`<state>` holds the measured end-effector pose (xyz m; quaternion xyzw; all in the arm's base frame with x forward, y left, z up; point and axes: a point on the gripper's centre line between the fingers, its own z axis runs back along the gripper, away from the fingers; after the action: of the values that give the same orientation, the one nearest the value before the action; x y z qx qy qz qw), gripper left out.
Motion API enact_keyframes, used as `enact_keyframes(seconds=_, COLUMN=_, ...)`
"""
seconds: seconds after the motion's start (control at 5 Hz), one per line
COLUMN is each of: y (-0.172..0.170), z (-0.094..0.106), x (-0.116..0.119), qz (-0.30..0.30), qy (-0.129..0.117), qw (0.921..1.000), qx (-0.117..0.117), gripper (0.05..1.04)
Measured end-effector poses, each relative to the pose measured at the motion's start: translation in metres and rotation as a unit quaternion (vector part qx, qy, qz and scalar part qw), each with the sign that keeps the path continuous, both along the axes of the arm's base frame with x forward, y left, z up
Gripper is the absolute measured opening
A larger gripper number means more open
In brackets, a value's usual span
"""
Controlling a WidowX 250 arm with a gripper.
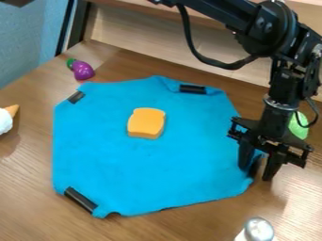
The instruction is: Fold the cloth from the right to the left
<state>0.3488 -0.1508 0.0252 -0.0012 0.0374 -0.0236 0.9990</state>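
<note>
The robot's gripper will next grip the cloth (144, 164) by its corner beside the green object, to fold it over the orange bread-shaped piece.
The black gripper (257, 172) points down at the cloth's right edge, its fingers apart and open, one over the blue fabric and the other just beyond it. The blue cloth (144, 164) lies spread flat on the table, with some corners tucked or folded in. A dark piece at its right corner is partly hidden by the gripper. Other black strips show at the upper left, the top right and the lower left corners. An orange bread-shaped piece (146, 123) rests on the cloth, above its middle.
A purple toy eggplant (82, 70) lies past the cloth's upper left. A white-and-orange toy (5, 119) is at the left edge, a green object (298, 125) behind the gripper, and a silver-topped shaker (258, 229) at the bottom right.
</note>
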Motion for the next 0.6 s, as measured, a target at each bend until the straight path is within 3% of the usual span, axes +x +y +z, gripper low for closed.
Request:
enact_keyframes(seconds=0.2, y=-0.007, z=0.001, x=0.002, qz=-0.028, qy=-0.005, qw=0.9993, qx=-0.024, gripper=0.217)
enact_keyframes(seconds=0.4, y=-0.021, z=0.01, x=0.005, qz=-0.079, qy=-0.004, qw=0.9947, qx=-0.065, gripper=0.087)
enact_keyframes(seconds=0.6, y=-0.013, z=0.017, x=0.004, qz=-0.129, qy=0.015, qw=0.9852, qx=-0.112, gripper=0.061)
